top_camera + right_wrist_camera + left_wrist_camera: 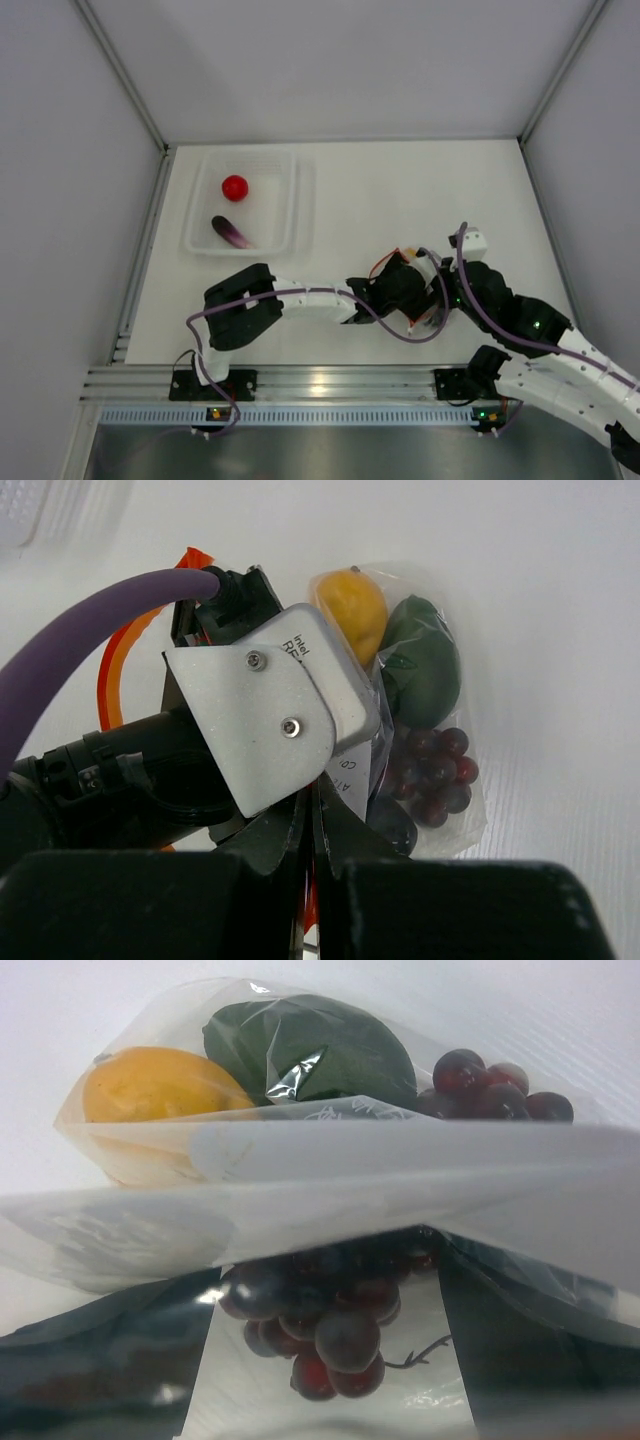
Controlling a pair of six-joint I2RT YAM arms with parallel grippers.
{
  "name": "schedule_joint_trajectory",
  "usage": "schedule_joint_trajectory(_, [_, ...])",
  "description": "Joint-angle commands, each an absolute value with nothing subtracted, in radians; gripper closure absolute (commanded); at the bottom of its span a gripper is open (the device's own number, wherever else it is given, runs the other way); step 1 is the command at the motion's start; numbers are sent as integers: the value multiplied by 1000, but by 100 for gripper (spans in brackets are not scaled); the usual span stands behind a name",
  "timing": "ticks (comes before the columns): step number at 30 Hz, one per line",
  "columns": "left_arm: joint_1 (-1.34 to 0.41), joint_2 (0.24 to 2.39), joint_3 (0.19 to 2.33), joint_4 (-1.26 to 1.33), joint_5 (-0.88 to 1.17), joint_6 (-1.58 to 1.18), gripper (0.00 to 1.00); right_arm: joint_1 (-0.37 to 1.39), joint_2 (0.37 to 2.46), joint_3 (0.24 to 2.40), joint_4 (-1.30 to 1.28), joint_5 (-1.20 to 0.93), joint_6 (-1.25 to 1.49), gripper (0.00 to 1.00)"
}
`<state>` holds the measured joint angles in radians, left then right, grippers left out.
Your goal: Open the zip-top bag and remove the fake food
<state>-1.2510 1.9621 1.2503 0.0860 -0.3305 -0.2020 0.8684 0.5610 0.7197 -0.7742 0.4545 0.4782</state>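
My left gripper closes on the grapes now, since in the left wrist view my fingers reach past the grapes (pixel 327 1322) along their sides.
The zip-top bag (pixel 440 730) lies on the table between my two grippers, mostly hidden under them in the top view; its red-orange strip (pixel 384 265) shows. It holds a yellow lemon (pixel 150 1085), a dark green oval (pixel 310 1050) and a grape bunch (pixel 330 1320). My left gripper (pixel 325 1360) is in the bag's mouth, with its jaws wide apart on either side of the grapes. My right gripper (pixel 318 830) is shut on the bag's strip edge. The red tomato (pixel 234 187) and purple eggplant (pixel 231 231) lie in the tray.
The rigid clear tray (pixel 290 200) stands at the back left. Grey walls close the table on the left, back and right. The left gripper's camera plate (pixel 260 710) fills much of the right wrist view.
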Motion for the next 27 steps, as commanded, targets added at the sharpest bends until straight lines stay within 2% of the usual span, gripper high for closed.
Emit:
schedule_joint_trajectory(1, [-1259,2014,1281,3,-275,-186,5,876,563,750,-635,416,465,100])
schedule_joint_trajectory(5, [-1258,1999,1270,-31,-267,-201,6,874,569,756,-649,454,465,100])
schedule_joint_trajectory(9, [-1252,1973,1249,-43,-275,-221,12,876,586,756,-650,460,463,100])
schedule_joint_trajectory(12, [-1249,1962,1235,-43,-268,-224,31,874,588,741,-626,431,463,100])
schedule_joint_trajectory(13, [-1247,1960,1232,-41,-271,-229,50,876,586,736,-620,425,463,100])
schedule_joint_trajectory(14, [-1247,1957,1230,-41,-275,-233,58,874,587,732,-617,425,465,100])
schedule_joint_trajectory(17, [-1243,1934,1220,-43,-273,-252,71,874,594,726,-606,426,463,100])
schedule_joint_trajectory(18, [-1243,1915,1212,-41,-265,-253,72,874,603,727,-603,425,460,100])
schedule_joint_trajectory(19, [-1243,1876,1203,-43,-259,-277,79,874,626,739,-603,425,453,100])
schedule_joint_trajectory(20, [-1243,1876,1203,-43,-259,-278,79,874,626,739,-603,425,453,100])
schedule_joint_trajectory(23, [-1243,1824,1192,-41,-264,-310,100,876,643,730,-560,411,448,100])
schedule_joint_trajectory(27, [-1243,1738,1170,-37,-304,-365,100,876,669,701,-511,399,442,100])
